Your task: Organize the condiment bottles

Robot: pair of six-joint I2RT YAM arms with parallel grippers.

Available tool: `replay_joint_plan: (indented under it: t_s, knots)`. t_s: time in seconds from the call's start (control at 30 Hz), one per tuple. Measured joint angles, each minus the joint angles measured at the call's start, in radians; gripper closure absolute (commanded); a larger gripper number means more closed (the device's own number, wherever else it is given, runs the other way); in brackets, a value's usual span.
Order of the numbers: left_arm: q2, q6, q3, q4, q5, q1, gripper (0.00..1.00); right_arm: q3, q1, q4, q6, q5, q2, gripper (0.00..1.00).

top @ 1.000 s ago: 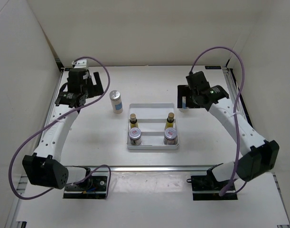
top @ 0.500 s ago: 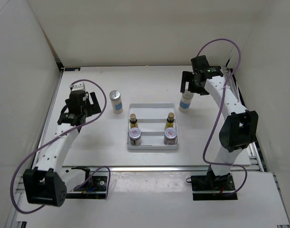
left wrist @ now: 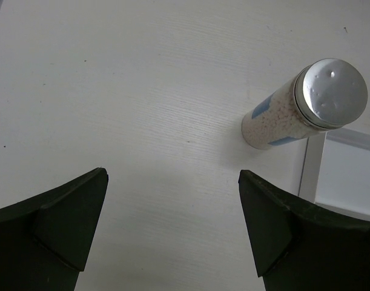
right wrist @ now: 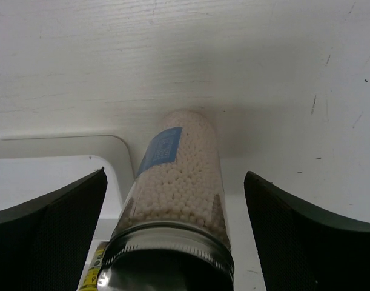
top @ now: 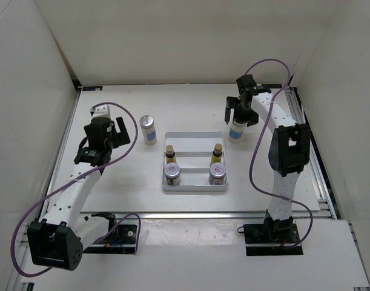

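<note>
The white bottle would stay standing on the tabletop if I lifted my right gripper now, as both fingers are away from its sides.
A white-grey tray (top: 194, 134) holds two tiny yellow bottles (top: 170, 151) (top: 217, 151) and two squat silver-lidded jars (top: 172, 174) (top: 217, 173). One white bottle with a blue label (top: 148, 130) stands on the table left of the tray. My left gripper (top: 122, 134) is open and empty to its left; the left wrist view shows that bottle (left wrist: 306, 106) ahead and to the right of the gripper (left wrist: 172, 173). The second white bottle (top: 236, 131) stands at the tray's far right corner. My right gripper (top: 240, 115) hangs open above it, and in the right wrist view the bottle (right wrist: 175, 200) stands between the fingers (right wrist: 63, 224) without touching them.
White walls enclose the table on the left, back and right. The tray's corner shows in the left wrist view (left wrist: 348, 176) and in the right wrist view (right wrist: 57, 157). A yellow bottle's label (right wrist: 102, 267) shows at that view's bottom edge. Purple cables loop over both arms.
The left gripper has moved toward the near side, level with the left white bottle. The right arm has folded back and its gripper has shifted over the right white bottle.
</note>
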Motion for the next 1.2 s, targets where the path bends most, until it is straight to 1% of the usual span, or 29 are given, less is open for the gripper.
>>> replay_joint_plan:
  t_s: [0.03,0.1,0.13,0.23,0.27,0.33,0.37,0.47,0.57,0.77,0.9,1.03,1.1,1.2]
  knots:
    - [0.001,0.000,-0.001,0.002,0.000,0.000,0.00,0.000,0.000,-0.001,0.000,-0.003,0.008,0.12]
    - [0.001,0.000,-0.002,0.004,0.000,0.000,0.00,0.000,0.000,-0.001,0.000,-0.005,0.014,0.23]
    - [0.001,0.000,-0.002,0.005,0.000,0.000,0.00,0.000,0.000,-0.001,0.002,-0.007,0.016,0.35]
    - [0.001,0.000,-0.002,0.006,-0.002,-0.006,0.00,0.000,0.006,-0.001,0.001,-0.002,0.016,0.50]
    - [0.001,0.000,-0.002,0.006,-0.002,-0.010,0.00,0.000,0.007,-0.001,-0.002,0.002,0.016,0.57]
    - [0.001,0.000,-0.002,0.008,-0.002,-0.016,0.00,0.000,0.016,-0.003,-0.005,0.018,0.016,0.64]
    - [0.001,0.000,-0.002,0.008,-0.002,-0.018,0.00,0.002,0.024,-0.006,-0.008,0.032,0.014,0.69]
    - [0.003,0.000,-0.002,0.010,-0.002,-0.026,0.00,0.006,0.056,-0.033,-0.029,0.074,-0.006,0.77]
    - [0.005,0.000,-0.002,0.010,-0.002,-0.026,0.00,0.025,0.085,-0.069,-0.046,0.087,-0.055,0.82]
    - [0.011,0.000,-0.003,0.010,-0.002,-0.037,0.00,0.084,0.125,-0.090,-0.065,0.064,-0.183,0.86]
    - [0.011,0.000,-0.003,0.011,-0.002,-0.046,0.00,0.088,0.146,-0.091,-0.066,0.024,-0.226,0.88]
    - [0.012,0.000,-0.003,0.010,-0.002,-0.046,0.00,0.037,0.181,-0.071,-0.059,-0.002,-0.225,0.88]
    - [0.012,0.000,-0.003,0.010,-0.002,-0.046,0.00,-0.009,0.206,-0.071,-0.053,-0.014,-0.223,0.96]
    - [0.012,0.000,-0.003,0.011,-0.002,-0.046,0.00,-0.056,0.240,-0.071,-0.051,-0.027,-0.207,0.98]
